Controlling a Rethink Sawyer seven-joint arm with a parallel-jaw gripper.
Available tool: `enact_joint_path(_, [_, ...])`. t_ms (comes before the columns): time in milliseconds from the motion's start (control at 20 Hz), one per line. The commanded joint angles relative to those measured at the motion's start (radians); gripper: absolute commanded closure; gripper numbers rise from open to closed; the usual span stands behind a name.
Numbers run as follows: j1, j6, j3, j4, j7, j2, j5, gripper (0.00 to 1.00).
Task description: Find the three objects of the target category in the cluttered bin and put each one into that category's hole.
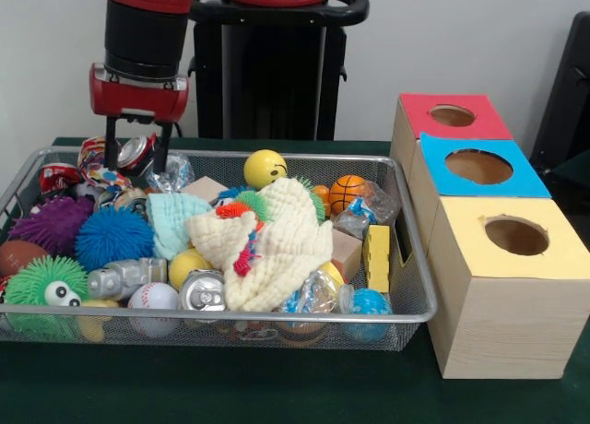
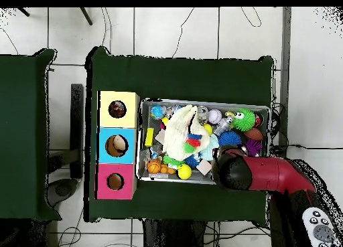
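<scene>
The spotted white cloth is next: the robot's gripper will grab it by its bunched folds and drop it into the yellow-topped box's hole (image 1: 516,235).
The wire mesh bin (image 1: 417,276) is full of toys, balls and cans; it also shows in the overhead view (image 2: 201,102). My gripper (image 1: 136,155) is low over the bin's far left corner, open, with its fingers (image 1: 112,147) on either side of a crushed red and silver can (image 1: 136,153). A small white cloth with coloured spots (image 1: 95,164) lies just left of the fingers. I see no other spotted pieces. The hole (image 1: 516,235) in the yellow-topped box is to the right of the bin, and in the overhead view the hole (image 2: 117,109) is to its left. There the arm (image 2: 268,174) hides the gripper.
A large cream waffle cloth (image 1: 277,244) and a pale blue cloth (image 1: 175,221) lie mid-bin among spiky balls, a yellow smiley ball (image 1: 265,168) and cans. The blue-topped box (image 1: 479,168) and red-topped box (image 1: 452,116) stand behind the yellow one.
</scene>
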Motion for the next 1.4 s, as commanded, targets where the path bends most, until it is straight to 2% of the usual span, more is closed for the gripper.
enact_joint_path(50, [-0.015, 0.045, 0.03, -0.01, -0.063, 0.023, -0.08, 0.0])
enact_joint_path(350, [-0.009, -0.039, -0.006, -0.056, 0.0, 0.132, -0.146, 0.0])
enact_joint_path(850, [-0.023, -0.072, -0.03, -0.061, 0.028, 0.169, -0.219, 0.0])
enact_joint_path(1050, [-0.028, -0.056, -0.046, -0.048, 0.026, 0.144, -0.234, 0.0])
enact_joint_path(1200, [-0.051, -0.02, -0.036, -0.04, -0.011, 0.101, -0.232, 0.0])
enact_joint_path(1400, [-0.078, 0.029, -0.015, -0.041, -0.058, 0.079, -0.22, 0.0])
